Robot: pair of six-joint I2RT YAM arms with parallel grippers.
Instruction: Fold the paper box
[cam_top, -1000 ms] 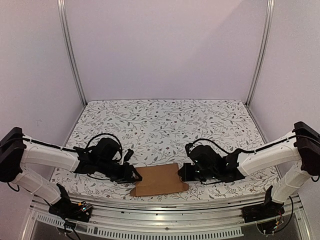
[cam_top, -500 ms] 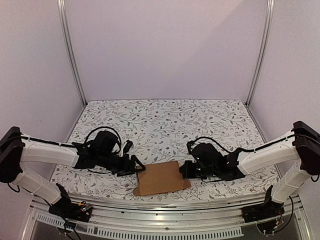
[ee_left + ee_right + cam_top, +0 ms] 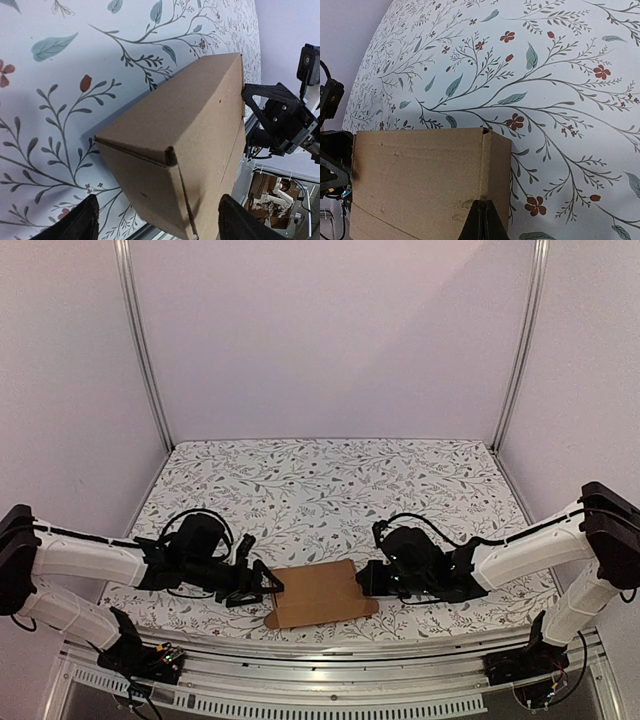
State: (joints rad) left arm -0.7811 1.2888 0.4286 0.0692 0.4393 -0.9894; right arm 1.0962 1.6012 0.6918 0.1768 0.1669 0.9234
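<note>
Next, my left gripper grabs the paper box's end (image 3: 277, 600) (image 3: 158, 198) beside it, across the box's thickness, and leaves the opposite end free for my right gripper.
The paper box (image 3: 318, 592) is a plain brown folded carton lying near the table's front edge. My left gripper (image 3: 268, 587) is open just off its left end. In the left wrist view the box (image 3: 185, 145) lies ahead between my spread fingers (image 3: 82, 225), with a small gap at its near corner. My right gripper (image 3: 364, 580) is at the box's right end. In the right wrist view its fingers (image 3: 481, 222) are closed together on the crease between the box's top (image 3: 415, 180) and its end panel.
The table is covered by a white floral cloth (image 3: 330, 490). The metal front rail (image 3: 320, 655) runs just below the box. Pale walls and frame posts (image 3: 140, 350) enclose the back and sides.
My left gripper has drawn back to the left, off the box's left end, and stands open. The box has shifted slightly away from the front edge. The right gripper has barely moved.
</note>
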